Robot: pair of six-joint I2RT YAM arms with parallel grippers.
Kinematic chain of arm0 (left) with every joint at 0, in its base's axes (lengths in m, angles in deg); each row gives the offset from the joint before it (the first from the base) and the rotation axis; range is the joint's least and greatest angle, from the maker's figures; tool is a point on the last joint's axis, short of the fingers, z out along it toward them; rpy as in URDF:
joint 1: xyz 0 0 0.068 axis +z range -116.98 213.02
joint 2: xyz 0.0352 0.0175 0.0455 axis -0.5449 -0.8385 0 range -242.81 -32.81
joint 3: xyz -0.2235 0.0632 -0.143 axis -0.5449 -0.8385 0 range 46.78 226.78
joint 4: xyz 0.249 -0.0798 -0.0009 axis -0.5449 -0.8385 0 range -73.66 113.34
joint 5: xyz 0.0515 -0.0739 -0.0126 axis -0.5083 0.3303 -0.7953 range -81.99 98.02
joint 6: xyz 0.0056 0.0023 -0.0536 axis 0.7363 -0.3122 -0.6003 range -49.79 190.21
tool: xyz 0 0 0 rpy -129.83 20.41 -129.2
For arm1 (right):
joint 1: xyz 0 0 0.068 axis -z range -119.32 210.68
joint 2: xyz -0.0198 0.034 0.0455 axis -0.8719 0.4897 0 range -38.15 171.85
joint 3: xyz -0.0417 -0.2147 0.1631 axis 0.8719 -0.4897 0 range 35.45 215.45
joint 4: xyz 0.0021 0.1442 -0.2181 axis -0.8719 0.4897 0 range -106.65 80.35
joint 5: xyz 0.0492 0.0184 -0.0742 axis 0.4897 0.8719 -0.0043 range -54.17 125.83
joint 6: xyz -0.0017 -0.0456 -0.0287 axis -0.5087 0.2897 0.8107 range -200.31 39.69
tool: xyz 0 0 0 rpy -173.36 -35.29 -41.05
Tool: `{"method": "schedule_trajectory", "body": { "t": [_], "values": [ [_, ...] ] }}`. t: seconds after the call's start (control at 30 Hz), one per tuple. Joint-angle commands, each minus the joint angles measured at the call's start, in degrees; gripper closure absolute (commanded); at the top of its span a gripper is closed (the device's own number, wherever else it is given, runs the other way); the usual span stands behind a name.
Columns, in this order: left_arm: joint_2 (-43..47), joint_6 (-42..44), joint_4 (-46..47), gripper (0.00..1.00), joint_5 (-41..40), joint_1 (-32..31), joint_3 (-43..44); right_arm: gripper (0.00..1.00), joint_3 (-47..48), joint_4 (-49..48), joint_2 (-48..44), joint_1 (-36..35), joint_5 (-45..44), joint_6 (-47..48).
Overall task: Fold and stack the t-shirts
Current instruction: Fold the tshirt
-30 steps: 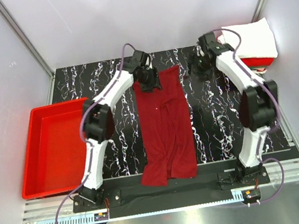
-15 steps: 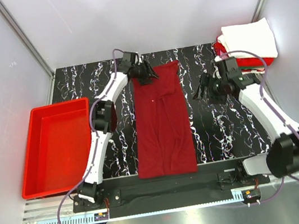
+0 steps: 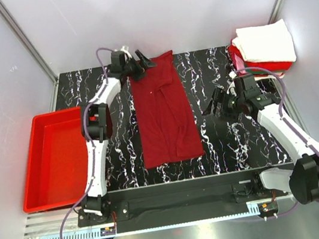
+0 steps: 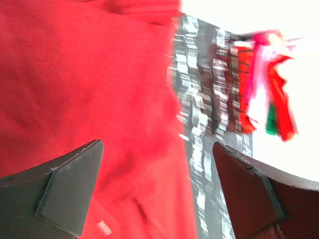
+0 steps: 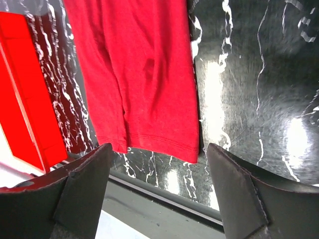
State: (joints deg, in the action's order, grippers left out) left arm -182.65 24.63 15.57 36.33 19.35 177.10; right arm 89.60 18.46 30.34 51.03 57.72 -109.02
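I will fold the hem end over, so next my right gripper will grab the dark maroon-red t-shirt [image 3: 163,114] by the hem corner on its tray-free side.
A dark maroon-red t-shirt [image 3: 163,114] lies flat as a long narrow strip down the middle of the black marbled table; it also shows in the left wrist view [image 4: 89,84] and the right wrist view [image 5: 144,74]. My left gripper [image 3: 141,60] is open and empty above the shirt's far left corner. My right gripper [image 3: 217,103] is open and empty, just right of the shirt's middle. A stack of folded t-shirts [image 3: 264,46], white on top with red below, sits at the far right corner.
A rigid red plastic tray [image 3: 56,157] stands off the table's left side, also in the right wrist view [image 5: 25,84]. Grey walls enclose the back and sides. The table's near edge [image 5: 164,196] runs just past the shirt's hem.
The left gripper let go of the shirt's far corner and moved back-left. The shirt shifted away from the near edge and lies flat. The right arm swung from the far right toward the near side, to mid-table.
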Motion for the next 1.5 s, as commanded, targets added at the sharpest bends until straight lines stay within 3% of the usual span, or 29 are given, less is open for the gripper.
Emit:
{"method": "schedule_trajectory", "body": {
  "t": [0.0,0.17,0.3,0.47,0.6,0.8,0.9,1.0,1.37,1.47],
  "values": [
    [21.11,3.99,1.02,0.01,2.44,-0.13,-4.88,0.15,-5.01,-6.09,-0.55,-1.51,2.20,-3.18],
    [40.03,9.36,-9.97,0.01,-1.32,0.23,-30.35,0.16,-11.16,-9.71,5.31,-5.72,0.08,-6.44],
    [53.67,13.06,-23.48,0.01,-7.56,0.23,-45.65,0.31,-14.24,-15.06,10.17,-8.71,0.52,-9.17],
    [68.85,12.98,-22.91,0.01,-9.77,-0.39,-72.07,0.42,-15.56,-17.19,14.21,-11.00,-0.44,-11.10],
    [76.52,11.66,-23.17,0.02,-10.73,-2.58,-82.74,0.48,-17.23,-18.75,16.58,-13.02,-1.41,-12.42],
    [84.09,6.13,-20.19,0.03,-12.32,-8.28,-94.09,0.75,-21.71,-23.41,18.17,-15.31,-1.68,-15.50],
    [84.89,3.23,-17.91,0.08,-12.75,-11.97,-99.11,0.90,-23.47,-24.65,17.91,-15.75,-1.50,-16.38],
    [85.59,0.59,-13.96,0.16,-13.28,-13.83,-103.51,0.98,-24.79,-25.44,16.42,-15.93,-1.59,-17.08],
    [79.80,-0.65,-6.38,0.31,-15.66,-14.98,-107.38,1.00,-25.94,-24.57,13.51,-16.10,-2.11,-17.26],
    [78.21,-1.35,-4.63,0.48,-14.78,-15.77,-107.73,1.00,-26.20,-24.48,13.16,-16.19,-2.29,-17.34]
  ]
}}
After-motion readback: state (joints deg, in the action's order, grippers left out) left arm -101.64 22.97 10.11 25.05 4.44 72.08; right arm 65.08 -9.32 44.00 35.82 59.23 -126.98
